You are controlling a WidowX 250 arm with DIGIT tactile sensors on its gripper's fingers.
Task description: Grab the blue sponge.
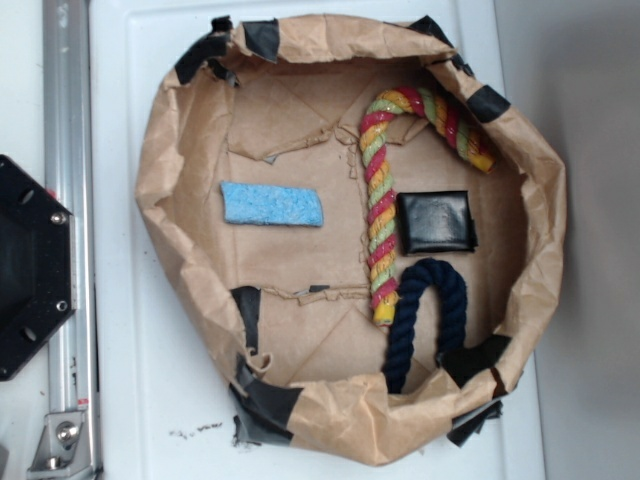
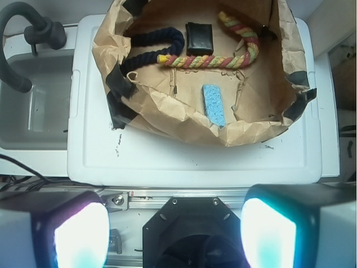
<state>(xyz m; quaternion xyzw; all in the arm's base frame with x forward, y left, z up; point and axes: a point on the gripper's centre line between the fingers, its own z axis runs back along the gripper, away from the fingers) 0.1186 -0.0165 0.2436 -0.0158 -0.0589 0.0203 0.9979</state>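
Observation:
The gripper will next grab the blue sponge by its two long sides, since the sponge is long from end to end (image 1: 272,204) but narrow across.
The blue sponge (image 1: 272,204) (image 2: 214,104) lies flat on the floor of a brown paper basin (image 1: 160,190) (image 2: 167,109), in its left half in the exterior view. The gripper (image 2: 174,231) shows only in the wrist view. Its two glowing fingertips stand wide apart at the bottom corners, open, with nothing between them. It hovers high over the black robot base (image 2: 192,234), well short of the basin and the sponge. The arm does not show in the exterior view.
In the basin also lie a red-yellow-green rope cane (image 1: 382,215) (image 2: 212,60), a black square pad (image 1: 436,221) (image 2: 199,38) and a dark navy curved rope (image 1: 425,310) (image 2: 153,47). The basin sits on a white table (image 1: 150,400). A metal rail (image 1: 68,150) and black base plate (image 1: 30,265) are at the left.

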